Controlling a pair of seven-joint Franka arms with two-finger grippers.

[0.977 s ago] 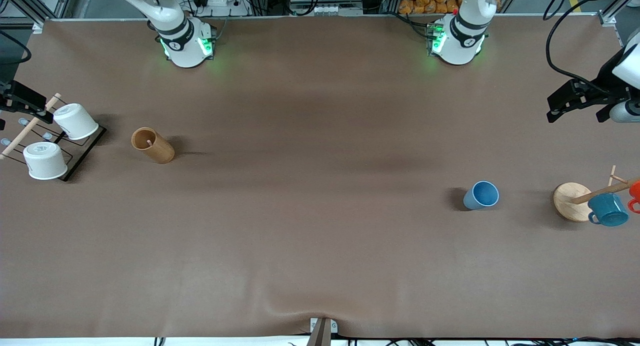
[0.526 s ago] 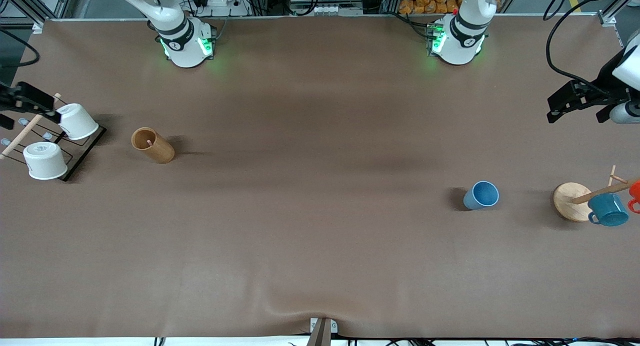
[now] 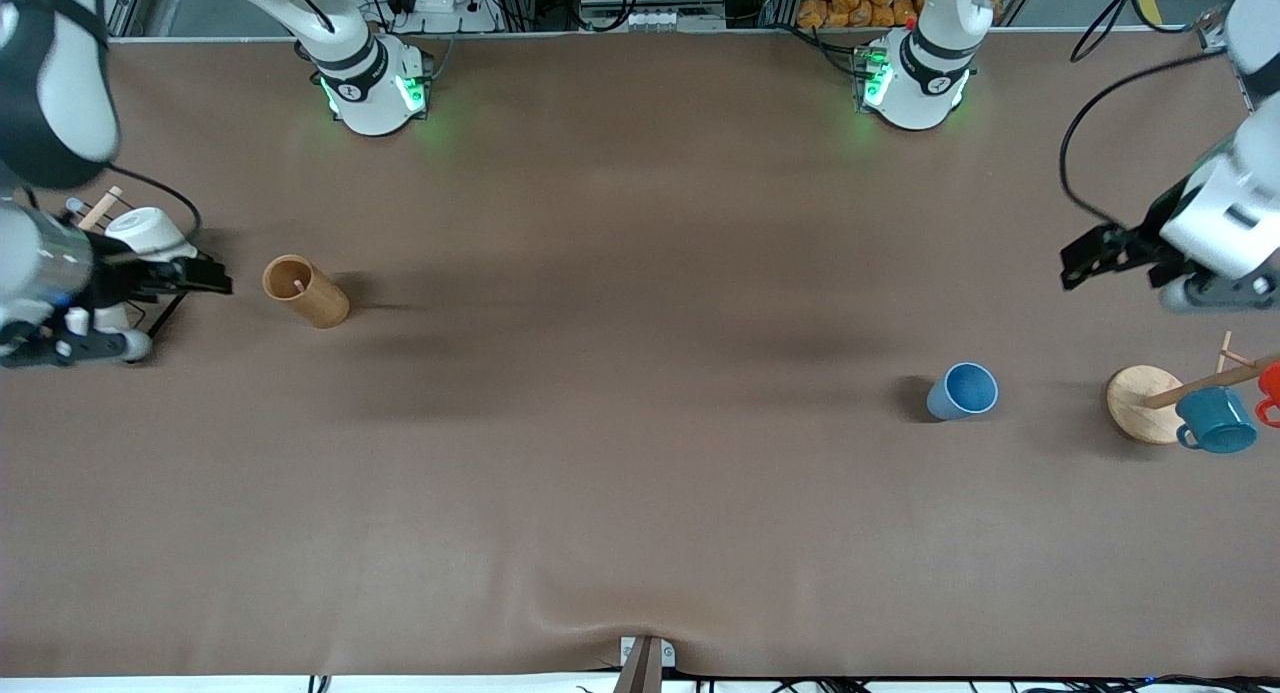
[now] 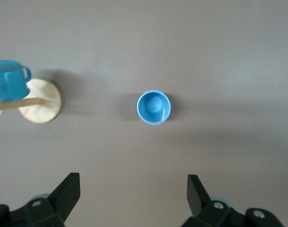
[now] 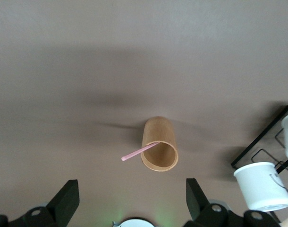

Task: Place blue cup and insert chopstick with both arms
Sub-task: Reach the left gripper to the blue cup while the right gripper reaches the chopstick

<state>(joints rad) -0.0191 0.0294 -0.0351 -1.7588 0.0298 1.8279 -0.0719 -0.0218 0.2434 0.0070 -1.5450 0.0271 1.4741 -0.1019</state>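
Note:
My left gripper grabs the blue cup by its rim (image 3: 964,367) next, to place the blue cup for the chopstick (image 3: 298,286).
The blue cup (image 3: 962,391) stands upright toward the left arm's end of the table; in the left wrist view the blue cup (image 4: 154,107) shows from above. The pink chopstick (image 3: 298,286) leans inside a wooden cylinder holder (image 3: 305,291) toward the right arm's end, and its tip sticks out over the rim, chopstick (image 5: 139,152), holder (image 5: 159,150). My left gripper (image 3: 1080,258) (image 4: 132,182) hangs open and empty over bare table near the mug tree. My right gripper (image 3: 215,281) (image 5: 131,184) is open and empty, over the edge of the cup rack beside the holder.
A black wire rack with white cups (image 3: 150,228) (image 5: 262,184) sits under the right arm's hand. A mug tree on a round wooden base (image 3: 1145,403) (image 4: 40,100) carries a teal mug (image 3: 1215,420) (image 4: 9,79) and an orange mug (image 3: 1270,388).
Both arms have swung in over the table. The right gripper came across the rack toward the wooden holder; the left gripper shifted toward the blue cup. Cup and chopstick have not moved.

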